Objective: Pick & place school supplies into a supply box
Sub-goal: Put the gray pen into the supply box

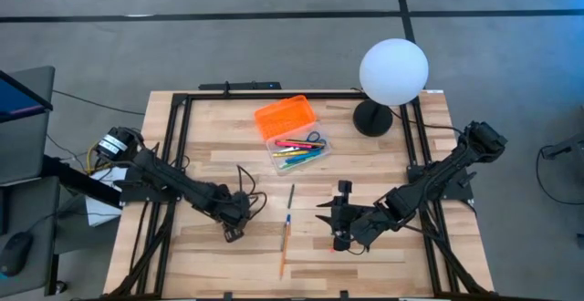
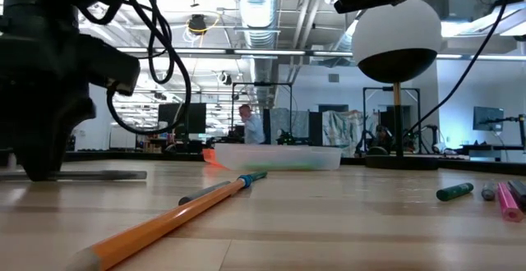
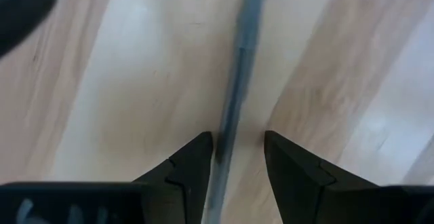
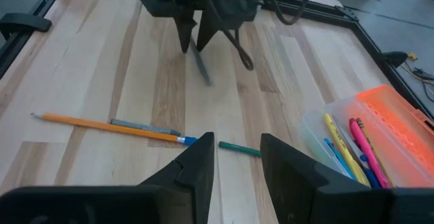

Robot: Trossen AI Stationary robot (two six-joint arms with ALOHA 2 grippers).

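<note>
The left gripper will pack the grey pen into the supply box, so it will next grab the pen by its slim body [image 3: 229,125].
The supply box [image 1: 301,152] is a clear case near the table's far middle, its orange lid [image 1: 285,117] lying open beside it. It holds several coloured pens and blue-handled scissors [image 1: 315,140]. My left gripper [image 3: 237,142] is open, low over the table's left half, with one finger on either side of a grey pen [image 3: 236,108] that lies flat on the wood. My right gripper [image 4: 237,142] is open and holds nothing, right of centre. A green pen [image 4: 239,149] lies just ahead of it. An orange pencil [image 1: 284,251] and another grey pen [image 1: 290,197] lie between the arms.
A white globe lamp [image 1: 392,71] on a dark base stands at the far right corner. A black frame [image 1: 182,137] runs around the table top. In the low view a green marker [image 2: 454,191] and a pink one [image 2: 505,201] lie at the right. Cables loop off the left arm [image 1: 245,187].
</note>
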